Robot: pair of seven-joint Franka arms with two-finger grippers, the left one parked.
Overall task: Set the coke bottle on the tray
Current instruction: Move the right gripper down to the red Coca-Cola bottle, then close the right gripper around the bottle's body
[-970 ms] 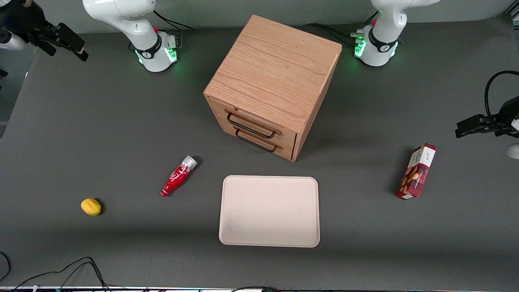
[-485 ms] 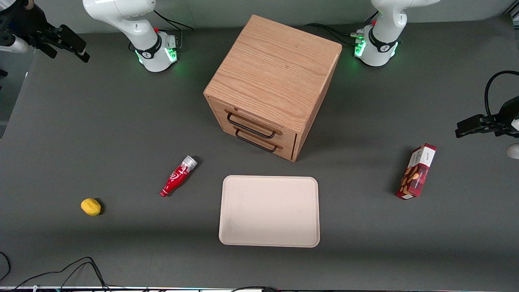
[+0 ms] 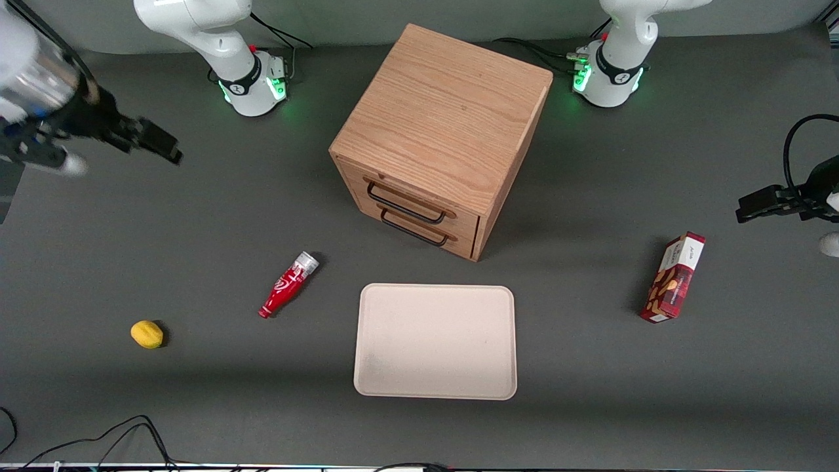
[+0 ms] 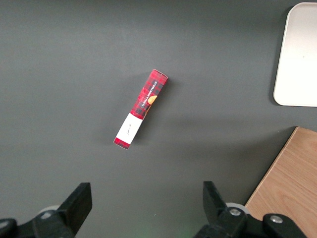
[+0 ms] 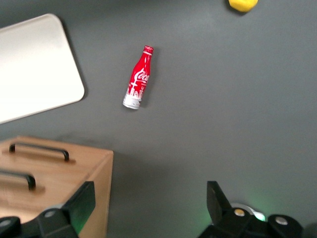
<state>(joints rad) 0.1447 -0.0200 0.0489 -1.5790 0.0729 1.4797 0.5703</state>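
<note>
The robot's right gripper needs to grab the bottle by its red labeled body [image 3: 286, 284] next, so that it can place the bottle on the tray [image 3: 436, 341].
The coke bottle [image 3: 288, 284] lies on its side on the dark table, silver base end pointing toward the cabinet. It is beside the cream tray [image 3: 436, 341], a short gap apart. The right wrist view also shows the bottle [image 5: 137, 79] and part of the tray [image 5: 34, 64]. My right gripper [image 3: 157, 143] hangs above the table toward the working arm's end, farther from the front camera than the bottle. It is open and empty, its fingers wide apart in the right wrist view [image 5: 150, 196].
A wooden two-drawer cabinet [image 3: 446, 131] stands farther from the front camera than the tray. A lemon [image 3: 147, 334] lies toward the working arm's end. A red snack box [image 3: 674, 276] lies toward the parked arm's end. Cables run along the table's near edge.
My right gripper has moved nearer to the front camera and toward the table's middle, closer to the bottle. Bottle, tray and other objects have not moved.
</note>
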